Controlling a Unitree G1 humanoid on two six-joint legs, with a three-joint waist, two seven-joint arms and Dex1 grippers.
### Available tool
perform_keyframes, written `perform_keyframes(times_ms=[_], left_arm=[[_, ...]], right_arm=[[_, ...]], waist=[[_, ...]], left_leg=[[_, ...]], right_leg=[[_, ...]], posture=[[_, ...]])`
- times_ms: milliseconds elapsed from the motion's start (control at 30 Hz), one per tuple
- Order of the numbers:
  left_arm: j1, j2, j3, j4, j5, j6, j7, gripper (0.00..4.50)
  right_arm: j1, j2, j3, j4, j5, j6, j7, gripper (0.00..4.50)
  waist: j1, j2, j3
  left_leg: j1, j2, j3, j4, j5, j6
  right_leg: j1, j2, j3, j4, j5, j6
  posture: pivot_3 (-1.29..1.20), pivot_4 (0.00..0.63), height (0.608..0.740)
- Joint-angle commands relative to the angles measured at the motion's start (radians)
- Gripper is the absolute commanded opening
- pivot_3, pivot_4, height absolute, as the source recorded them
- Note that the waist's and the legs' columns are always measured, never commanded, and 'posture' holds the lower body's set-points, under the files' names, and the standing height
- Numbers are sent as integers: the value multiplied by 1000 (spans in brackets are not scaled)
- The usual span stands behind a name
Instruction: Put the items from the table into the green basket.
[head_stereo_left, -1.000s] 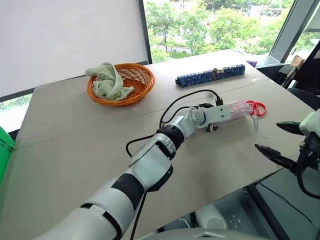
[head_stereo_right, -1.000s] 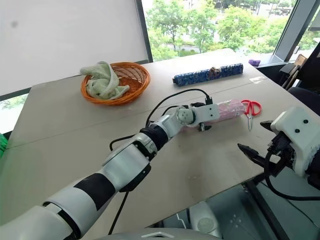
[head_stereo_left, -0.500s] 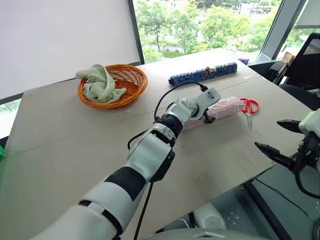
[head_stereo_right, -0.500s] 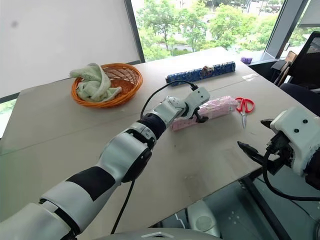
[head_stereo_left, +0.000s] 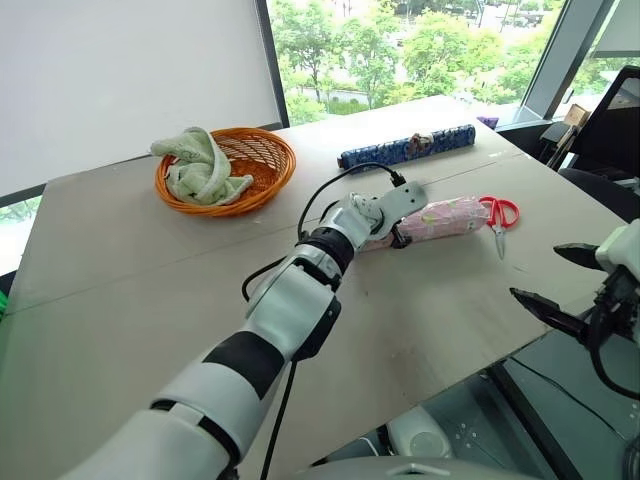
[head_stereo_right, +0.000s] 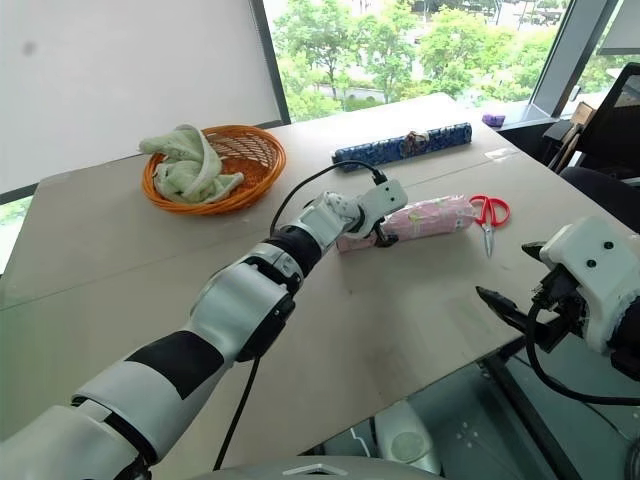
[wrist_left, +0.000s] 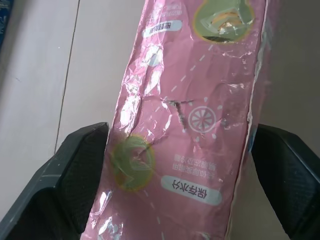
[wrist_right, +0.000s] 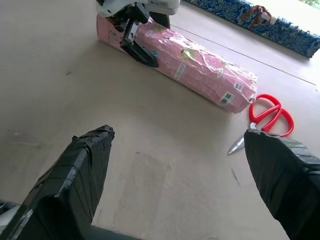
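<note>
The pink packet has the gripper's black fingers reaching down beside it in the left wrist view, so my left gripper should now close on the packet.
The long pink patterned packet (head_stereo_left: 445, 216) lies flat on the table (head_stereo_left: 120, 270). My left gripper (head_stereo_left: 397, 232) is open at the packet's left end, one black finger (wrist_left: 75, 165) on each side of the packet (wrist_left: 190, 100). The red-handled scissors (head_stereo_left: 498, 214) lie just past the packet's right end. A long dark-blue patterned roll (head_stereo_left: 405, 148) lies further back. My right gripper (head_stereo_left: 552, 277) hangs open off the table's front right edge, nothing between its fingers (wrist_right: 85, 170). The green basket is out of view.
A round orange wicker basket (head_stereo_left: 262, 150) with a pale green cloth (head_stereo_left: 200, 165) in it stands at the back left. A black cable (head_stereo_left: 330, 195) loops over the table beside my left wrist. A dark chair (head_stereo_left: 610, 130) stands past the right edge.
My left gripper has stayed near the pink packet's left end, and rolled. The packet stays put. The camera has shifted. My right gripper has not moved.
</note>
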Motion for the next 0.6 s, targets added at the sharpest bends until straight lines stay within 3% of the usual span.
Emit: perform_keyframes(times_ms=[33,233,267,333,533,567,600], left_arm=[[-1,1,10,10,1,-9,-19,4464],[14,-3,9,16,13,-38,-31,4464],[19,-3,10,17,13,-40,-37,3944],[29,3,11,16,14,-45,-36,3309],[36,45,46,-9,-19,-80,-82,448],[34,59,61,-23,-36,-81,-118,51],[32,72,73,-38,-51,-82,-152,51]], right_arm=[[-36,-14,-1,27,12,-21,-26,4500],[-93,-49,47,87,8,-12,-49,4500],[-103,-53,56,92,11,-15,-52,4500],[-118,-56,71,97,18,-16,-59,4500],[-133,-51,108,97,21,-26,-70,4500],[-134,-51,117,101,16,-32,-69,4500],[-136,-52,124,106,9,-40,-67,4500]], waist=[[0,0,0],[3,1,0],[3,1,0],[4,1,-1],[4,2,-1],[2,2,-2],[1,2,-2]], left_leg=[[0,0,0,0,0,0],[0,0,0,0,0,0],[0,0,0,0,0,0],[0,-1,0,0,0,1],[1,-1,0,0,2,4],[2,-1,0,0,2,4],[2,-1,0,0,2,3]], right_leg=[[0,0,0,0,0,0],[0,-1,0,0,0,1],[0,-1,0,0,0,1],[0,-1,0,0,0,1],[1,-1,1,0,1,2],[2,-1,1,0,1,2],[3,-1,1,0,1,2]], posture=[[-396,13,740],[-390,6,740],[-390,6,740],[-385,4,740],[-375,0,740],[-365,0,740],[-360,0,740]])
